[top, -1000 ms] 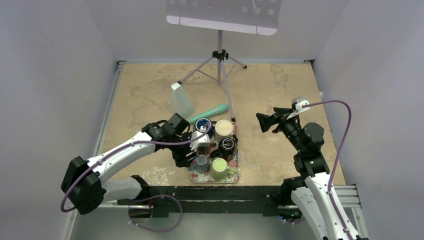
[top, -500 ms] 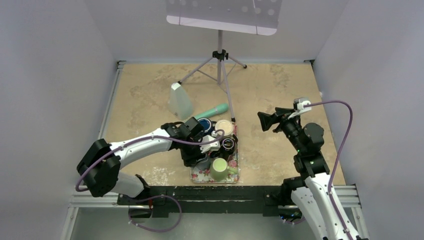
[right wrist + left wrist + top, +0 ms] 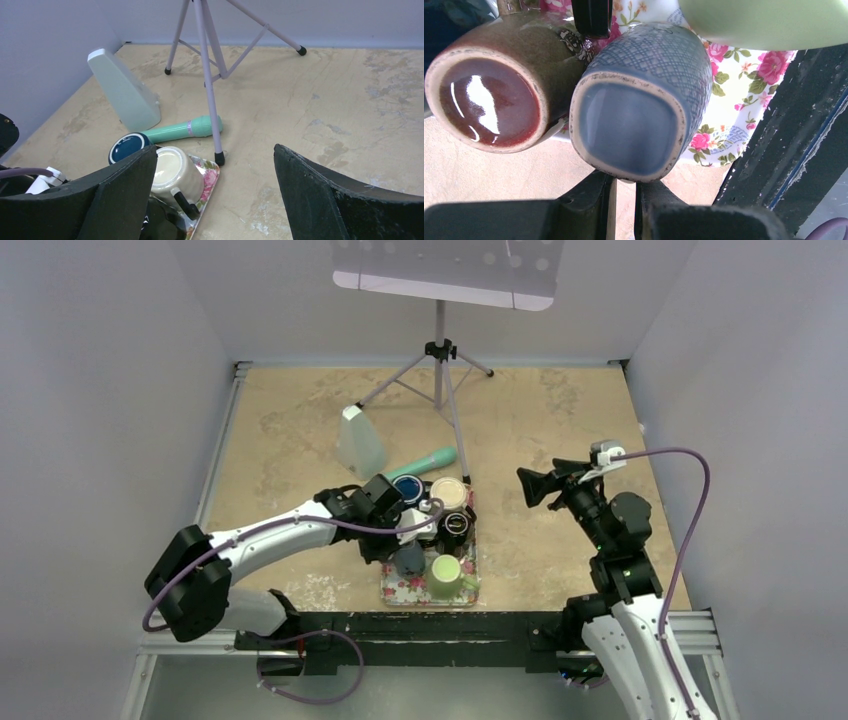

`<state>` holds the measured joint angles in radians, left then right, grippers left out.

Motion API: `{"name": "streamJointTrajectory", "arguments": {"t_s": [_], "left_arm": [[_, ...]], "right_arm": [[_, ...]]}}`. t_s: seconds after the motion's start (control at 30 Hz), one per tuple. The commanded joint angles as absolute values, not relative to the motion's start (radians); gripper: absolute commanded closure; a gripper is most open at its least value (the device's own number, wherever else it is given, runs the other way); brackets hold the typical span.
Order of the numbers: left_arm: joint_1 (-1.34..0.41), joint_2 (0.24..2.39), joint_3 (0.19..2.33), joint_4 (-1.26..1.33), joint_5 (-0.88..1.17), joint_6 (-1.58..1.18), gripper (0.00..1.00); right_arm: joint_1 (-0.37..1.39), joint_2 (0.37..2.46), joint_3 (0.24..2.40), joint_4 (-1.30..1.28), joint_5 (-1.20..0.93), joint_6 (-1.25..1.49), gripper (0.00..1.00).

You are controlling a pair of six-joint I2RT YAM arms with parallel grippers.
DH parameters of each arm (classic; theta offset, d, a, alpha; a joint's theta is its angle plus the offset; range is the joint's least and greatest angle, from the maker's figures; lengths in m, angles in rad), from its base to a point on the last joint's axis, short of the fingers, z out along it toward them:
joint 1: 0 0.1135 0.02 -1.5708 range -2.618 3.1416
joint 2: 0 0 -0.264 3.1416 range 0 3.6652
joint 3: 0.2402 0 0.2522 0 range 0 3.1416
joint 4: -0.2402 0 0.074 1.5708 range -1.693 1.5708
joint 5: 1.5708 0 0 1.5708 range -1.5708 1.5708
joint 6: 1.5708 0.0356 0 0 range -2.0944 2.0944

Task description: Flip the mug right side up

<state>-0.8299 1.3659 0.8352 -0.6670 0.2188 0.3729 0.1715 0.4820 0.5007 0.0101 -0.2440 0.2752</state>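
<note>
I next need to use my right gripper to grab the blue-grey mug at the rim end, opposite its exposed base. The mug's base then stays free to set the mug right side up.
A blue-grey mug with a cross-hatched side is upside down at the near left corner of the floral tray, its base facing the left wrist camera. My left gripper sits right under it, jaws drawn together to a thin slit with a pale bit of the mug pinched at their tips. From above, the mug shows just past the left gripper. My right gripper hovers open to the right of the tray, with nothing between its fingers.
On the tray also are a brown mug, a green mug, a black mug, a cream mug and a navy mug. Behind stand a tripod, a pale wedge-shaped block and a teal cylinder.
My left arm reached right onto the tray's near left corner and its jaws closed at the blue-grey mug, which is upside down. The right arm barely moved.
</note>
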Motion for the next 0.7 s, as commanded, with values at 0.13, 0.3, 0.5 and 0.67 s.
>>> {"name": "streamJointTrajectory", "arguments": {"t_s": [0.13, 0.3, 0.5, 0.67], "left_arm": [[-0.717, 1.210, 0.959, -0.856, 0.408, 0.399, 1.00], [-0.628, 1.142, 1.116, -1.002, 0.479, 0.389, 1.00], [-0.532, 1.220, 1.460, -1.061, 0.629, 0.196, 1.00], [-0.521, 1.257, 1.567, -0.964, 0.667, 0.021, 1.00]], "right_arm": [[0.176, 0.571, 0.614, -0.040, -0.329, 0.316, 0.10], [0.191, 0.657, 0.702, -0.051, -0.444, 0.386, 0.03], [0.360, 0.807, 0.846, -0.012, -0.451, 0.458, 0.01], [0.442, 0.869, 0.748, 0.470, -0.602, 0.795, 0.02]]}}
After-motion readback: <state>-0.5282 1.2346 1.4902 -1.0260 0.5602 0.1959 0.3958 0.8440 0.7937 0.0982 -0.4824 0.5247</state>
